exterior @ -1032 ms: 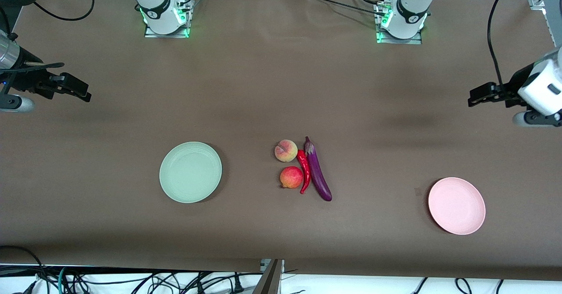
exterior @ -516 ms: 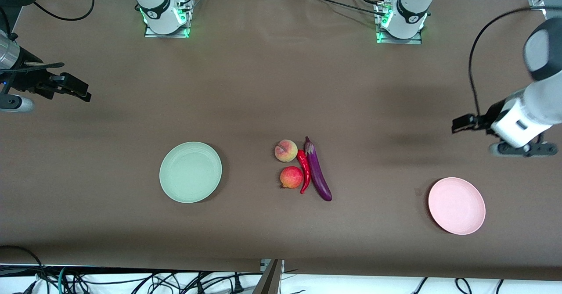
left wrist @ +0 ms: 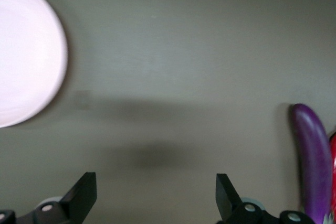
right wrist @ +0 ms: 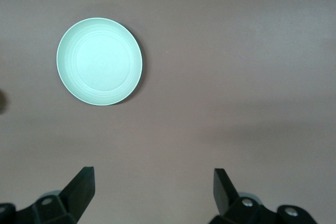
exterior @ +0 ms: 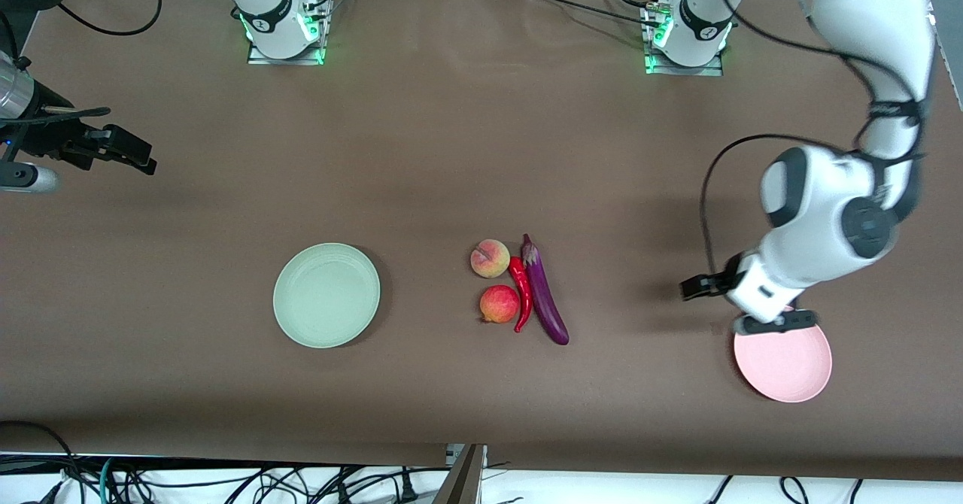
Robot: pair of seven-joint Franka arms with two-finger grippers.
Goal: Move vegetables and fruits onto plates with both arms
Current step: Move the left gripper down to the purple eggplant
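Note:
My left gripper grabs the purple eggplant by its stem-end half (exterior: pixel 536 272) next. Then I transfer the eggplant to the pink plate (exterior: pixel 786 368).
The purple eggplant (exterior: pixel 544 293), red chili (exterior: pixel 520 293), pomegranate (exterior: pixel 499 304) and peach (exterior: pixel 490 258) lie clustered at the table's middle. The mint green plate (exterior: pixel 326 295) lies toward the right arm's end, the pink plate (exterior: pixel 786 368) toward the left arm's end; both are empty. My left gripper (exterior: pixel 692 287) is open and empty over bare table between the eggplant and the pink plate. Its wrist view (left wrist: pixel 156 198) shows the pink plate (left wrist: pixel 26 51) and the eggplant (left wrist: pixel 314 161). My right gripper (exterior: pixel 132 156) waits open at its end of the table (right wrist: pixel 154 192), with the green plate (right wrist: pixel 99 61) in its wrist view.
The arm bases (exterior: pixel 284 34) (exterior: pixel 685 37) stand along the table's edge farthest from the front camera. Cables (exterior: pixel 226 481) hang below the near edge. The left arm's elbow (exterior: pixel 827 218) hangs above the table over the pink plate's end.
The left arm has swung from its end of the table inward, carrying its open gripper to beside the pink plate. The right arm has not moved.

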